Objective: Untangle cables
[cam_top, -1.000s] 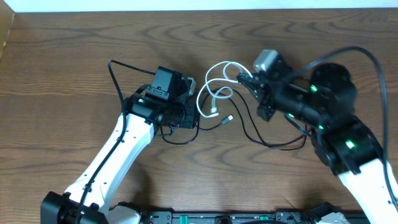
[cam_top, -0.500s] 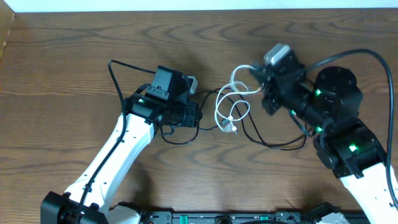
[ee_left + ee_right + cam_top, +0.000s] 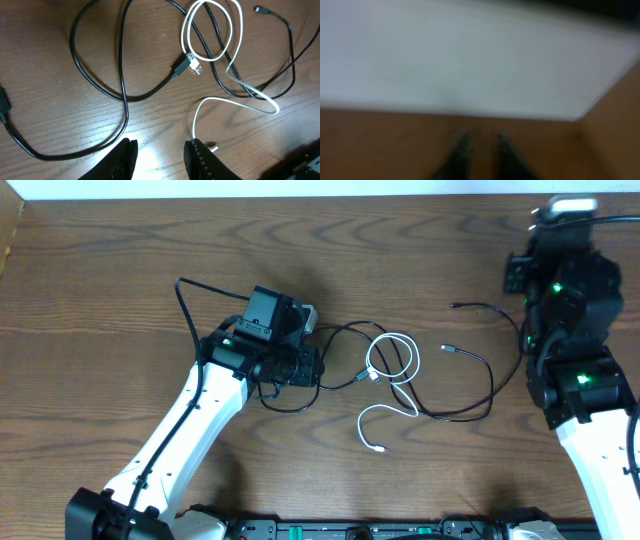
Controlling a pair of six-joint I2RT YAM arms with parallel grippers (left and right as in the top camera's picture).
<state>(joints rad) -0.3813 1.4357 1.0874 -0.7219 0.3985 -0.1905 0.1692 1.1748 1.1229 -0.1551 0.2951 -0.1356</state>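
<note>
My right gripper grabs the loop of the white cable [image 3: 392, 358] next, away from the black cable, to untangle the white cable and leave both its ends free.
The cables lie loosely tangled at mid-table. The white cable [image 3: 392, 358] forms a loop and trails to a plug at the front; in the left wrist view the white cable [image 3: 235, 30] crosses a black cable [image 3: 120, 75]. Another black cable [image 3: 470, 408] curves to the right, its plug lying free. My left gripper [image 3: 306, 366] hovers left of the tangle, open; in the left wrist view the left gripper [image 3: 162, 161] has nothing between its fingers. My right gripper [image 3: 562, 218] is raised at the far right, away from the cables. In the blurred right wrist view the right gripper [image 3: 482, 150] shows a narrow gap, holding nothing.
A further thin black cord [image 3: 490, 310] lies near the right arm's base side. The table's far edge [image 3: 300, 196] meets a white wall. Thick black robot cable [image 3: 185, 305] loops behind the left arm.
The right gripper let go of the white cable and swung up to the far right corner. The white cable dropped and spread toward the front. The left arm stayed put.
</note>
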